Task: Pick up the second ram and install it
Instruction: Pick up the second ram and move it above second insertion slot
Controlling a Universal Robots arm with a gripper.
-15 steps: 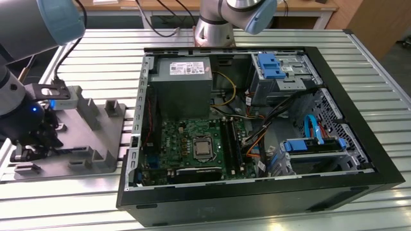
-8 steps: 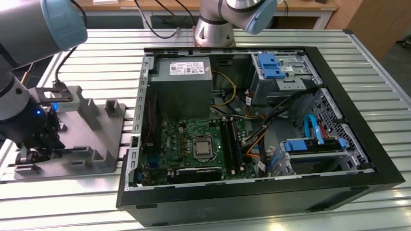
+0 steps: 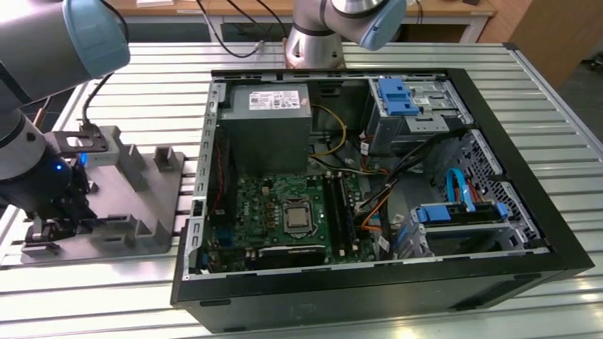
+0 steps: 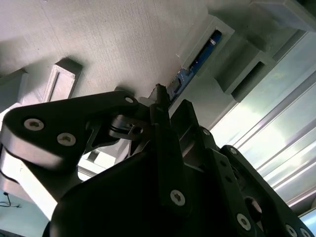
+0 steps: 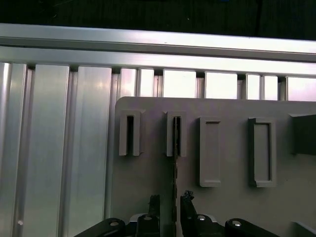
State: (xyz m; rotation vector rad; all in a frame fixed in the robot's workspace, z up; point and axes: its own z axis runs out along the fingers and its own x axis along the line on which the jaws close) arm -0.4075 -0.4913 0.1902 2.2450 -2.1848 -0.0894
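The gripper should install the stick in the motherboard's memory slot, so it should next grab the second ram by its exposed top edge (image 5: 174,202).
The second ram (image 5: 174,168) is a thin dark stick seen edge-on in the first wrist view. It stands in a slot of the grey holder block (image 5: 222,207). In the second wrist view its blue-black edge (image 4: 200,54) shows in the same slot. My gripper (image 5: 171,202) is low over the holder, open, with a black finger (image 5: 154,207) on each side of the stick and a small gap showing. In the exterior view the gripper (image 3: 52,229) hangs over the holder's near end (image 3: 141,191), at that view's left.
An open black computer case (image 3: 377,282) lies to the exterior view's right of the holder. Inside are a green board (image 3: 273,205) with long black slots (image 3: 335,212), a grey power-supply box (image 3: 268,106), cables and blue drive brackets (image 3: 462,212). Everything rests on a slatted aluminium table (image 3: 546,127).
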